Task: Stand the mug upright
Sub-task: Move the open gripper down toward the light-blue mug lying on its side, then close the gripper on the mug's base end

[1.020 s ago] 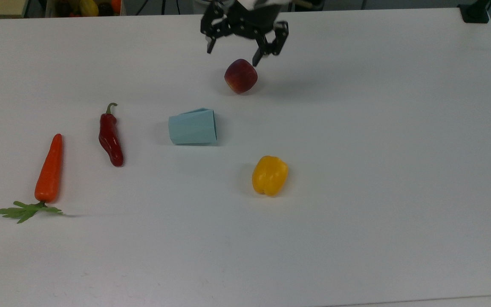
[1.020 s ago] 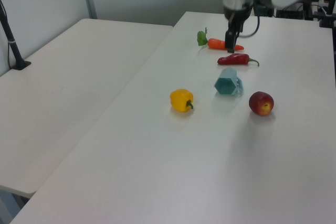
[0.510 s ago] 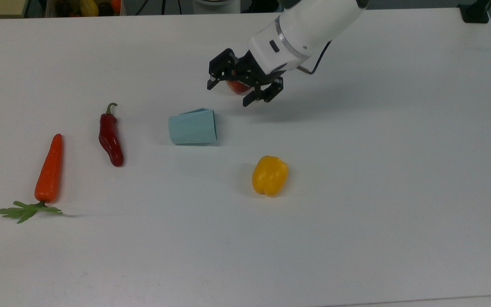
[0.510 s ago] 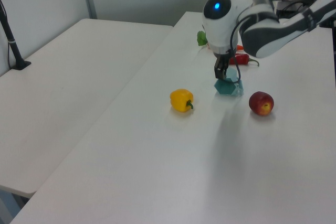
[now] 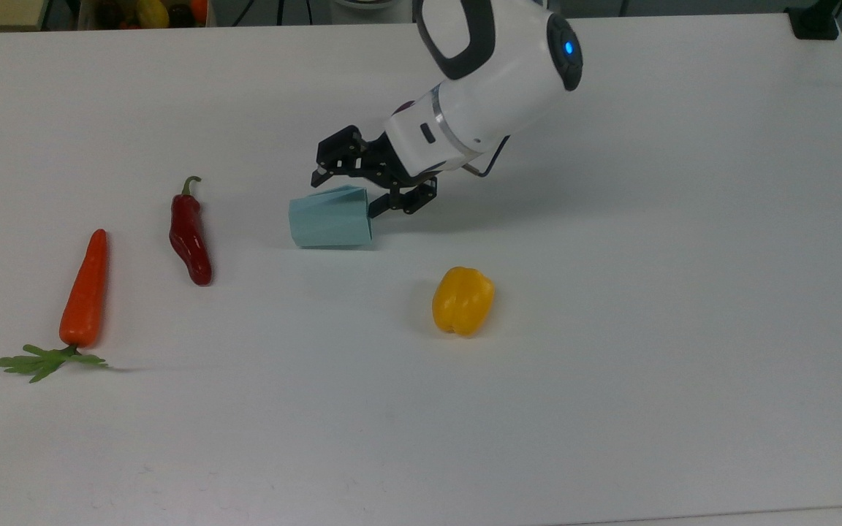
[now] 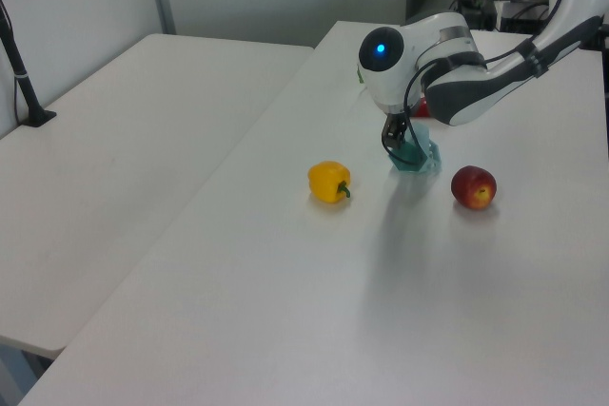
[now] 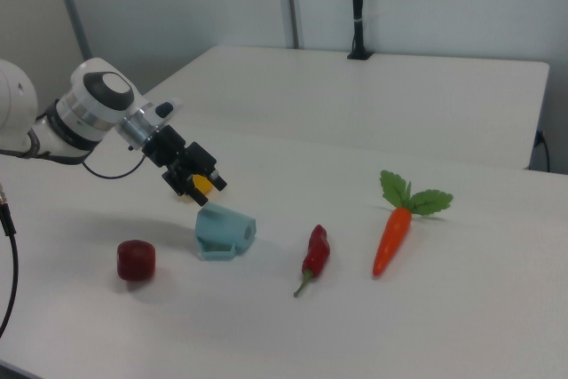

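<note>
The mug needs to be set upright, so my gripper should next grab it by its rim [image 6: 406, 168] and leave its handle [image 6: 434, 157] free.
The pale blue-green faceted mug [image 5: 330, 218] lies on its side on the white table [image 5: 611, 329], its rim facing the top view's right. My gripper [image 5: 346, 194] is open and hangs at the mug's rim end, tilted. One finger is over the mug's far side and the other is just off the rim. In the right view the gripper [image 7: 202, 185] is a little above the mug [image 7: 224, 231], not touching it. The left view shows the gripper [image 6: 397, 140] in front of the mug [image 6: 419, 156]. Nothing is between the fingers.
A red apple [image 6: 473, 186] sits behind the arm, near the mug. A yellow bell pepper [image 5: 463, 300] lies toward the table's front. A red chili [image 5: 189, 234] and a carrot [image 5: 84, 291] lie at the top view's left.
The gripper has swung from above the apple down toward the top view's left, arriving at the mug's rim end. It stayed open. The mug has not moved.
</note>
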Robot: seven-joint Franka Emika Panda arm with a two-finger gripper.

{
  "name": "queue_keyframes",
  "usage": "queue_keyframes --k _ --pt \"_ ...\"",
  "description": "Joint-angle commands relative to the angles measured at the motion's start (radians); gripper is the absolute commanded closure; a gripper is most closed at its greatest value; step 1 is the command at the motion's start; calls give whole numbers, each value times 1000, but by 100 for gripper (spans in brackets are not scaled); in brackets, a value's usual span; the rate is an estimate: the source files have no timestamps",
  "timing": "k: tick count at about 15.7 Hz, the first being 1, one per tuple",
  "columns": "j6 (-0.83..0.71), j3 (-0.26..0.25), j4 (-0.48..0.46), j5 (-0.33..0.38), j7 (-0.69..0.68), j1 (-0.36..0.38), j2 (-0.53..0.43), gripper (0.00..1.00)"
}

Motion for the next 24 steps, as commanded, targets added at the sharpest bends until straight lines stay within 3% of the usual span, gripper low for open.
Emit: queue_keyframes --k 1,6,14,15,16,17,18,20,24 --pt "32 -11 0 -17 10 7 27 0" --pt "31 -11 -18 -20 5 2 27 0" --pt "26 -40 -78 -94 5 -33 28 0" --pt "29 -40 -107 -131 5 -33 28 0" --pt "32 -40 -130 -151 5 -33 28 7" --pt "32 -40 -141 -162 4 -33 28 27" --pt "35 -40 -143 -162 4 -33 31 54" --pt "40 -40 -144 -156 7 -31 38 99" --pt "36 -40 -140 -148 11 -33 33 100"
